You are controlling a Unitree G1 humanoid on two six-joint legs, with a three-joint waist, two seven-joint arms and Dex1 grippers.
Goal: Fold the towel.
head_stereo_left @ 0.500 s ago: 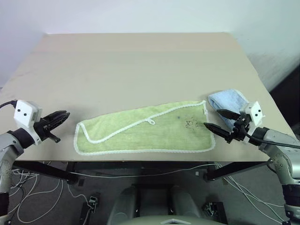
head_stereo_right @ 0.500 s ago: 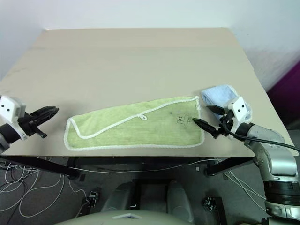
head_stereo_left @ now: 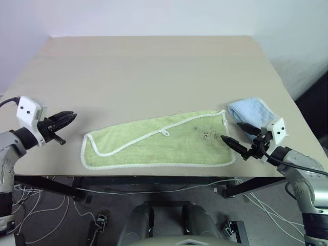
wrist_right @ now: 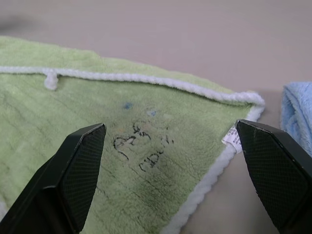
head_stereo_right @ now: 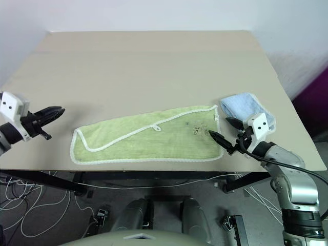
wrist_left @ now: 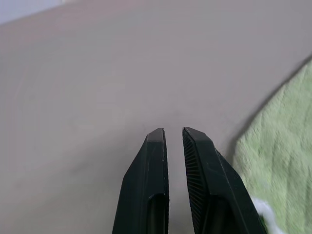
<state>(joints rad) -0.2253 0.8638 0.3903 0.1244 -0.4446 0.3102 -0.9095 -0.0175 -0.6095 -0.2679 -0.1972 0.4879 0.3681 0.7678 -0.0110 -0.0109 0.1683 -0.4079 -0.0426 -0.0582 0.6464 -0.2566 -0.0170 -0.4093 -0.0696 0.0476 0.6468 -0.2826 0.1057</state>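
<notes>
The green towel [head_stereo_left: 164, 146] lies flat and slack, so my left gripper grabs the white corded corner of its top layer [head_stereo_left: 101, 154] next.
The light-green towel [head_stereo_left: 154, 146] lies flat along the table's near edge, doubled lengthwise, with white corded edging, a small white loop [head_stereo_left: 165, 133] and a dark printed mark [wrist_right: 141, 148] near its right end. My right gripper [head_stereo_left: 231, 131] stands open at that right end, low over the table. One finger is over the towel's corner and the other over the gap beside the blue towel, with nothing between them. My left gripper [head_stereo_left: 67, 119] hovers just left of the towel's left end, shut and empty, apart from the cloth [wrist_left: 278, 146].
A smaller light-blue towel [head_stereo_left: 252, 113] lies bunched just right of the green one, close to the right gripper. The beige table [head_stereo_left: 154, 66] stretches bare behind the towels. Its near edge runs just below the green towel.
The left gripper has shifted slightly away from the near edge. The right wrist has sunk a little toward the near edge, its fingertips staying at the towel's right end. The towel has not moved.
</notes>
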